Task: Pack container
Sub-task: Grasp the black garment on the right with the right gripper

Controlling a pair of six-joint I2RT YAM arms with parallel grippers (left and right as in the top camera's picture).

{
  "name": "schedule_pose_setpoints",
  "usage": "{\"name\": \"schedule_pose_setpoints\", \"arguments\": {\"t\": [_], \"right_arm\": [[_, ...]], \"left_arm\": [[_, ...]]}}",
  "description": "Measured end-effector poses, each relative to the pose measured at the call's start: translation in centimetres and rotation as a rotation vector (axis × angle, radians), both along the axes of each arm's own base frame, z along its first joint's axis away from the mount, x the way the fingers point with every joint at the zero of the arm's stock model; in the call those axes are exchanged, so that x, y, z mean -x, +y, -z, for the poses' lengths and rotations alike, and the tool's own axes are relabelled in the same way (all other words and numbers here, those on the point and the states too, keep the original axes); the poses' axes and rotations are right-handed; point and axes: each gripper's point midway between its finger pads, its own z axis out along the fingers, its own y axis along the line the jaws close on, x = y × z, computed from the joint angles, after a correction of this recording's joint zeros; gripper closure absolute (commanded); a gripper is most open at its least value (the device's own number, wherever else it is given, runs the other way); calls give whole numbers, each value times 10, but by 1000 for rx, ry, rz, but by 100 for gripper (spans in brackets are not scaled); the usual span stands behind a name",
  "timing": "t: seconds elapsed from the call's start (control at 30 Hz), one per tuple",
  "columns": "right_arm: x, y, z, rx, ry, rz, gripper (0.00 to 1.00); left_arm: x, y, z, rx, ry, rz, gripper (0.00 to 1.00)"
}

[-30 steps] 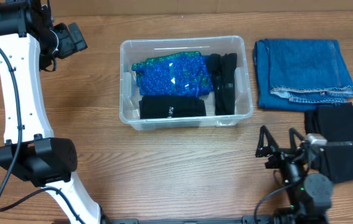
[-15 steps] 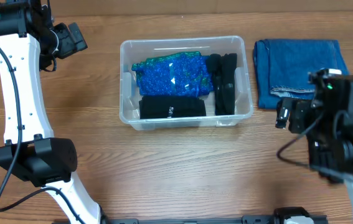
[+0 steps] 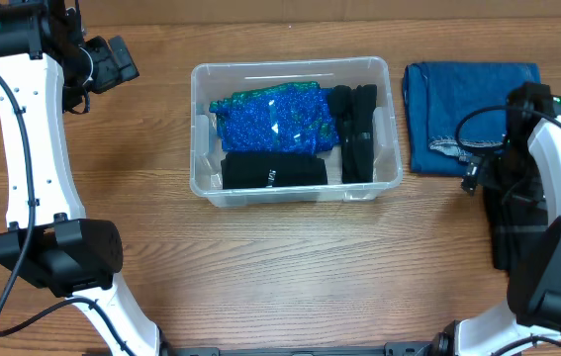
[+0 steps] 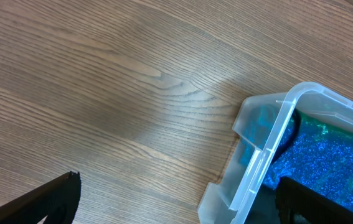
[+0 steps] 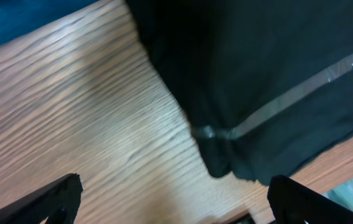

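Next, my right gripper grabs the black garment with the grey stripe across its middle, gathering the folded layers together, to pack it folded into the container (image 3: 392, 119).
The clear plastic container (image 3: 392, 119) stands mid-table. It holds a blue sparkly garment (image 3: 272, 119), a folded black garment (image 3: 272, 171) at its front and a black item (image 3: 356, 133) along its right side. My left gripper (image 3: 112, 61) hovers open and empty to the left of the container. In the left wrist view (image 4: 176, 208) the container's corner (image 4: 266, 155) lies between the fingers' span. My right gripper (image 3: 486, 176) is open and empty above a black garment with a grey stripe (image 3: 547, 232). That garment (image 5: 257, 81) also shows in the right wrist view, ahead of the fingers (image 5: 176, 202).
Folded blue jeans (image 3: 478, 114) lie right of the container, just behind the black garment. The table's right edge is close to the black garment. Bare wood shows left of the container and in front of it.
My right arm has risen from the table's front edge and swung back over the black garment beside the jeans. The left arm and the container's contents have not moved.
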Motion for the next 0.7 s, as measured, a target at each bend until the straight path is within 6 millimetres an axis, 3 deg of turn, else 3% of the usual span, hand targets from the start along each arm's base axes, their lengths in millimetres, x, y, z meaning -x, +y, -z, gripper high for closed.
{"name": "schedule_pose_setpoints", "arguments": {"t": [0.17, 0.27, 0.47, 0.7], "right_arm": [[-15, -31, 10, 18, -61, -45, 0], [-19, -33, 20, 19, -76, -102, 0], [-10, -29, 60, 14, -68, -170, 2], [-10, -38, 85, 83, -94, -225, 29]], "left_arm": [[0, 0, 0, 0, 0, 0, 0], [0, 0, 0, 0, 0, 0, 0], [0, 0, 0, 0, 0, 0, 0], [0, 0, 0, 0, 0, 0, 0]]}}
